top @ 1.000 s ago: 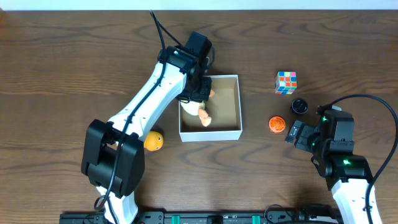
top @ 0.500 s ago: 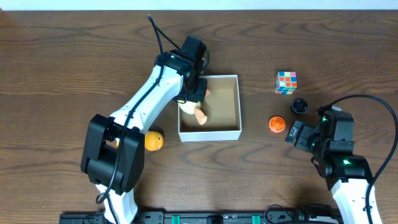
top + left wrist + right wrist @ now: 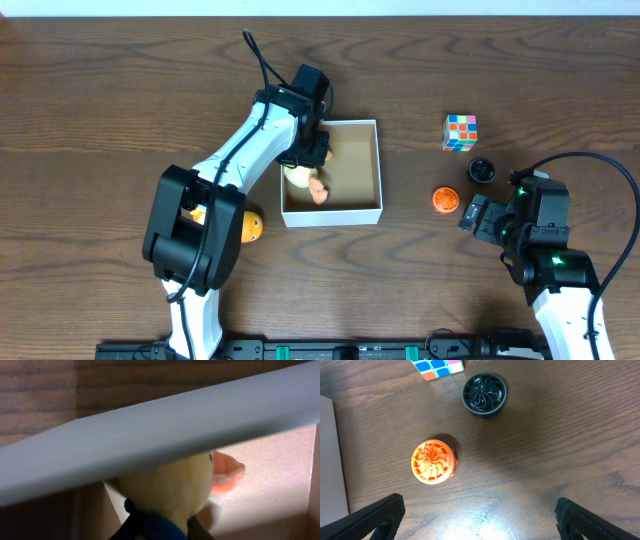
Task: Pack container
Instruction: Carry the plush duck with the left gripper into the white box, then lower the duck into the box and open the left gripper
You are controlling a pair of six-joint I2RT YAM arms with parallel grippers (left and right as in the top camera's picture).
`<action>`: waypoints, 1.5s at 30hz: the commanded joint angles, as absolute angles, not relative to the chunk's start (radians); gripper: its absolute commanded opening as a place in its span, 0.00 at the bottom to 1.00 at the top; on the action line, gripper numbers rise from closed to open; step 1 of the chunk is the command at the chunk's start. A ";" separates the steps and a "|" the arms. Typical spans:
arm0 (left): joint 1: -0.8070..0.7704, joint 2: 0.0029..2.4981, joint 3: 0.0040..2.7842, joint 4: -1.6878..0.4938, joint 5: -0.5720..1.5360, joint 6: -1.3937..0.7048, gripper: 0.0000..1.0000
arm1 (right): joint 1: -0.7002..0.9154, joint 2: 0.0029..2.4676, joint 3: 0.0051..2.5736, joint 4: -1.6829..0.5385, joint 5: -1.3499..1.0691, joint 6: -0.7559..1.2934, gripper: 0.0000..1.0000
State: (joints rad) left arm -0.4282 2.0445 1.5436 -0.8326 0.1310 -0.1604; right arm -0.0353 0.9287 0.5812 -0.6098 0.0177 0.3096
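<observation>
The container's white rim covers the duck's head, with feet (image 3: pixel 318 191) by the container's bottom, so my left gripper should open and the duck would rest inside.
The container (image 3: pixel 380 170), a square white-walled box with a brown inside, stands at the middle of the table. My left gripper (image 3: pixel 308 160) reaches into its left side, shut on a yellow plush duck (image 3: pixel 299 177) with orange feet. In the left wrist view the container's white wall (image 3: pixel 150 435) crosses the frame in front of the duck (image 3: pixel 170 485), which has an orange beak and a blue scarf between my fingers (image 3: pixel 162 532). My right gripper (image 3: pixel 478 215) is open and empty over bare table at the right, also shown in the right wrist view (image 3: pixel 480 520).
A longish yellow-orange toy, partly hidden by the left arm (image 3: pixel 247 227), lies left of the container. A Rubik's cube (image 3: pixel 460 132), a black disc (image 3: pixel 482 170) and an orange disc (image 3: pixel 445 199) lie at the right; both discs (image 3: pixel 484 393) (image 3: pixel 433 461) lie ahead of the right gripper.
My left gripper has moved left and slightly toward the front with the duck, and the container has slid a little to the left. The right arm has not moved.
</observation>
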 commanded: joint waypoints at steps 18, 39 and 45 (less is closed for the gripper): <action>-0.423 2.048 1.539 -0.825 0.115 -0.150 0.57 | -0.042 0.929 0.605 -0.621 0.019 0.298 0.99; -0.434 1.945 1.548 -0.831 0.054 -0.150 0.97 | -0.042 0.929 0.605 -0.621 0.026 0.290 0.99; -0.455 1.847 1.549 -0.833 0.040 -0.150 0.98 | -0.042 0.929 0.605 -0.621 0.026 0.279 0.99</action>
State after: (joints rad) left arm -0.4416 1.9030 1.5436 -0.8295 0.0669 -0.1566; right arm -0.0353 0.9287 0.5812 -0.6178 0.0185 0.2993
